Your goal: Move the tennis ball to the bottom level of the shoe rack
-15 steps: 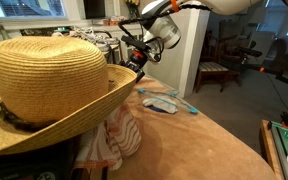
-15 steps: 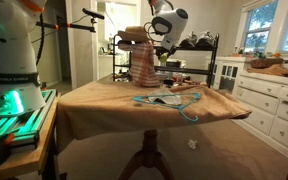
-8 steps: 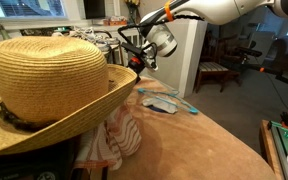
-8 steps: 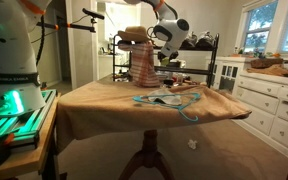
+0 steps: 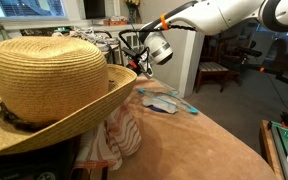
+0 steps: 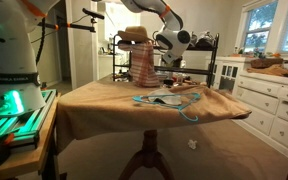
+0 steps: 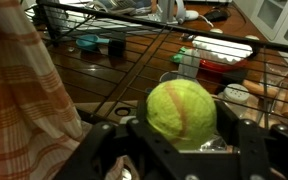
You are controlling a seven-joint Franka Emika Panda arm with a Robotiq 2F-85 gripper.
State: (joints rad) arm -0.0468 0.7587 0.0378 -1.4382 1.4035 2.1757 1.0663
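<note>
The bars of the shoe rack [image 6: 196, 45] are still beyond the fingers. The ball would fall short if I opened my gripper now, so I should move it toward the rack first.
In the wrist view my gripper [image 7: 181, 135] is shut on the yellow-green tennis ball [image 7: 181, 108], which fills the space between the black fingers. Behind the ball is the black wire shoe rack [image 7: 134, 25], its bars crossing the view over a dark wooden surface. In both exterior views the gripper [image 5: 141, 62] [image 6: 168, 58] hangs off the far edge of the table next to the rack [image 6: 196, 45]; the ball is too small to make out there.
A straw hat [image 5: 49, 80] sits over a plaid cloth [image 5: 119, 135] on a stand. The brown-covered table [image 6: 154, 105] holds a grey object and a teal clothes hanger. Bowls and containers [image 7: 219, 60] lie near the rack. White cabinets [image 6: 269, 105] stand beside it.
The arm has moved away from the table's far edge and lower, toward the shoe rack, still carrying the tennis ball.
</note>
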